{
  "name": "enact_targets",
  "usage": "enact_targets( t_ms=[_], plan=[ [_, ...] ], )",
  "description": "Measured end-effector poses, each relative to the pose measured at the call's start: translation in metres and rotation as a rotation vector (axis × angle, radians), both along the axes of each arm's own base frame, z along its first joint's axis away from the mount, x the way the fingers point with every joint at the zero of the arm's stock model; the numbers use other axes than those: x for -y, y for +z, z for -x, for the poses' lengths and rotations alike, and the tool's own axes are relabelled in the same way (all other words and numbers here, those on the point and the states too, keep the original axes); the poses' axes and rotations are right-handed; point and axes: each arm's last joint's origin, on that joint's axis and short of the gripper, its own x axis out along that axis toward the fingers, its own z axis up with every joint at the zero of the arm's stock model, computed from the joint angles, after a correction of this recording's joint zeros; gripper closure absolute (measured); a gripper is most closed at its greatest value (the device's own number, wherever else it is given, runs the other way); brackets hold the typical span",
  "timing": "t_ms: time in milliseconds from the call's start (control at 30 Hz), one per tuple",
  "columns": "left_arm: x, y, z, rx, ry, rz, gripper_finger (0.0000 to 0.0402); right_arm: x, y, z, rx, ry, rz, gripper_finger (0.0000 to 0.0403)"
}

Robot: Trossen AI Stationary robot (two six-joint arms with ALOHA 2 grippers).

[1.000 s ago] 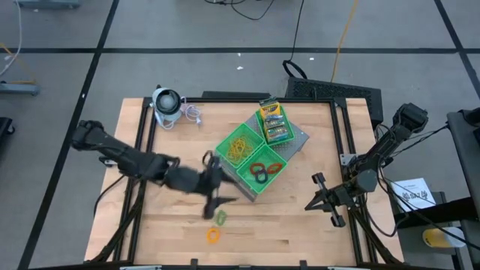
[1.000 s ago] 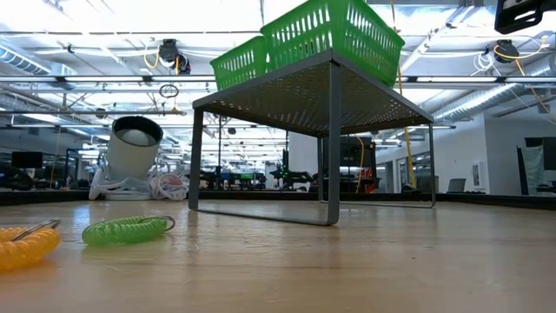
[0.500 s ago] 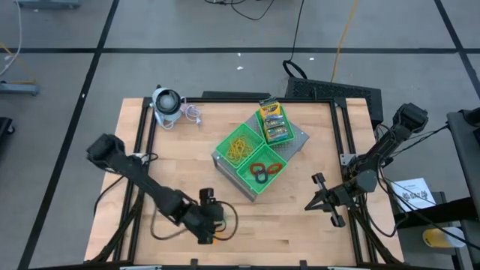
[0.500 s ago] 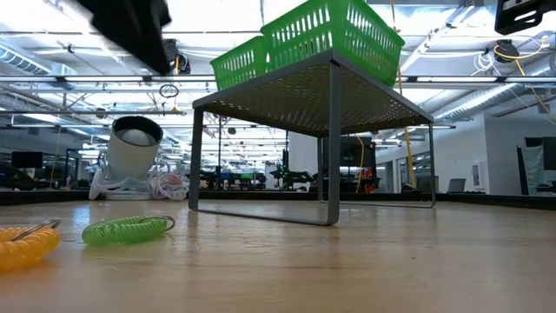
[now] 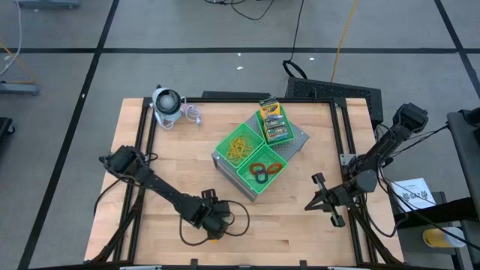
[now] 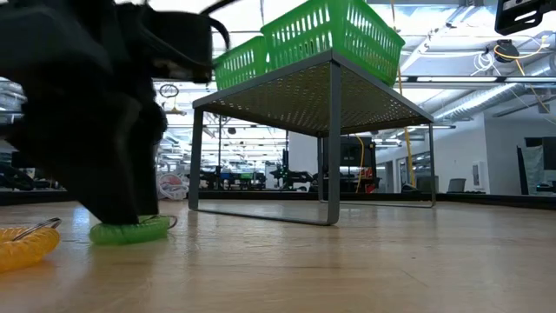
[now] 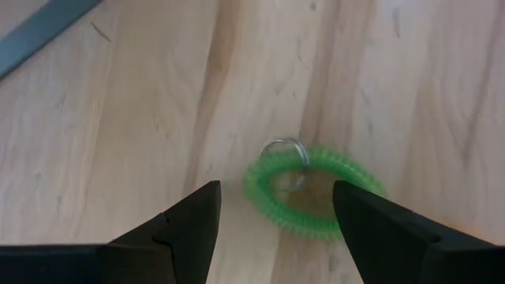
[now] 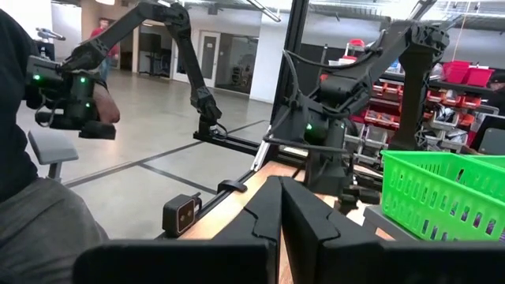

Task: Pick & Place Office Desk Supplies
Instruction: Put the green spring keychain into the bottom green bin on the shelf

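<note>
The green coil ring (image 7: 312, 197) needs to be sorted into the green tray of coloured rings, so my left gripper will next grab its metal key ring end (image 7: 288, 158).
A green coil ring (image 7: 312, 197) with a small metal key ring lies flat on the wooden table near its front edge. An orange coil ring (image 6: 24, 245) lies beside it. My left gripper (image 7: 276, 193) is open and points down over the green coil, one finger on each side of it; in the high view my left gripper (image 5: 213, 222) hides the coil. Three green trays (image 5: 255, 154) on a grey stand hold yellow rubber bands (image 5: 240, 147), coloured rings (image 5: 264, 170) and card boxes (image 5: 273, 122). My right gripper (image 8: 281, 207) is shut, holds nothing, and waits at the table's right. My left gripper comes down on the green coil ring from above, with its fingers astride the coil. One finger (image 7: 377, 225) overlaps the coil's outer edge (image 7: 357, 183) in the wrist view. I cannot tell whether it touches the coil. The coil lies flat on the table.
The grey stand's legs (image 6: 332, 148) rise just beyond the coils. A grey-white round gadget (image 5: 166, 103) with a coiled cord sits at the far left corner. Bare wood (image 5: 285, 232) stretches along the front edge to the right of the left gripper.
My left gripper has swung from beside the tray stand toward the table's near edge and come down. It has tipped from nearly level to pointing steeply down over the green coil. Its fingers stay open. The coils have not moved.
</note>
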Motion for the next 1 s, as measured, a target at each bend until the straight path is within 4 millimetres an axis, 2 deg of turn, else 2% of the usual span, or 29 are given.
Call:
enact_targets(
  t_ms=[400, 500, 767, 1000],
  plan=[
    [-0.0095, -0.0062, -0.0072, -0.042, 0.033, 0.046, 0.0157, 0.0, -0.0002, 0.0, -0.001, 0.0, 0.002, 0.0403],
    [-0.0088, -0.0065, -0.0068, -0.049, 0.03, 0.056, 0.019, 0.0, -0.0002, 0.0, -0.002, 0.0, 0.002, 0.0403],
    [-0.0093, -0.0072, -0.0071, -0.041, 0.062, 0.054, 0.0312, 0.0, -0.0003, 0.0, -0.002, 0.0, 0.002, 0.0403],
    [-0.0096, -0.0074, -0.0073, -0.032, 0.053, 0.035, 0.0378, 0.0, -0.0003, 0.0, -0.002, 0.0, 0.002, 0.0403]
  ],
)
